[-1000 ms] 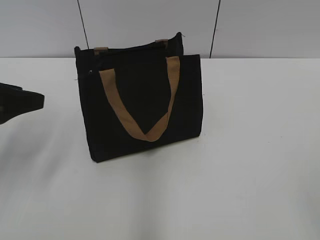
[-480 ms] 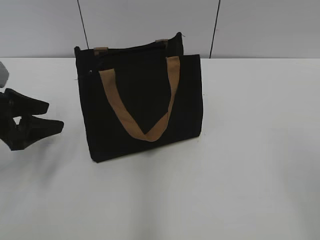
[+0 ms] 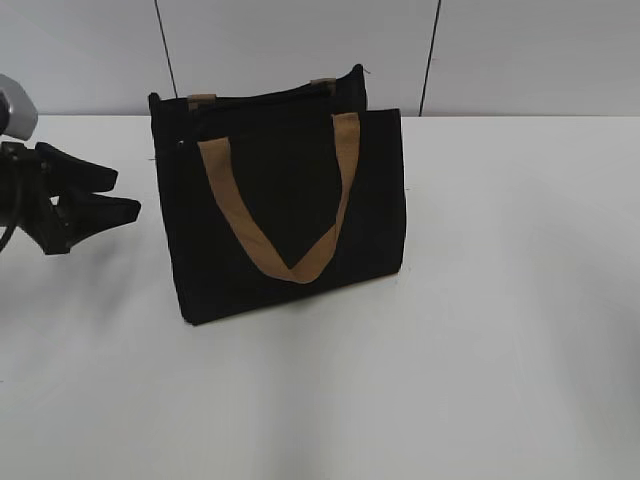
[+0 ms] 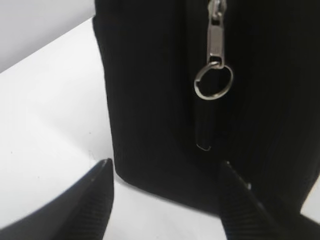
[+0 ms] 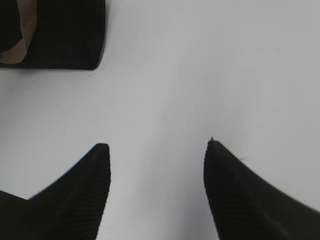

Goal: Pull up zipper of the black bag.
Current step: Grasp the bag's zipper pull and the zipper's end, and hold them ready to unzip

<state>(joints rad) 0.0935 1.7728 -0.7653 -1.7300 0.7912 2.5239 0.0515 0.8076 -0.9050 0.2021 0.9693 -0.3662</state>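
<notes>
I will grab the bag with my left gripper next, by the zipper's fabric end (image 4: 204,131). That end hangs loose below the ring, while the bag's side (image 4: 150,120) lies flat.
The black bag (image 3: 285,210) stands upright on the white table, with tan handles, one hanging in a V on its front. My left gripper (image 3: 128,195) is open at the bag's left end, a short way off. In the left wrist view the bag's end (image 4: 150,100) fills the frame, and the silver zipper pull (image 4: 215,60) with its ring tab hangs there above and between the open jaws (image 4: 165,172). My right gripper (image 5: 156,145) is open and empty over bare table; it is out of the exterior view. The bag's corner (image 5: 65,35) shows at the upper left of the right wrist view.
The white table (image 3: 500,300) stretches around the bag. A grey panelled wall (image 3: 300,50) runs behind it.
My left gripper has come in from the left edge, gone down, and moved right toward the bag's left end. The bag has not moved.
</notes>
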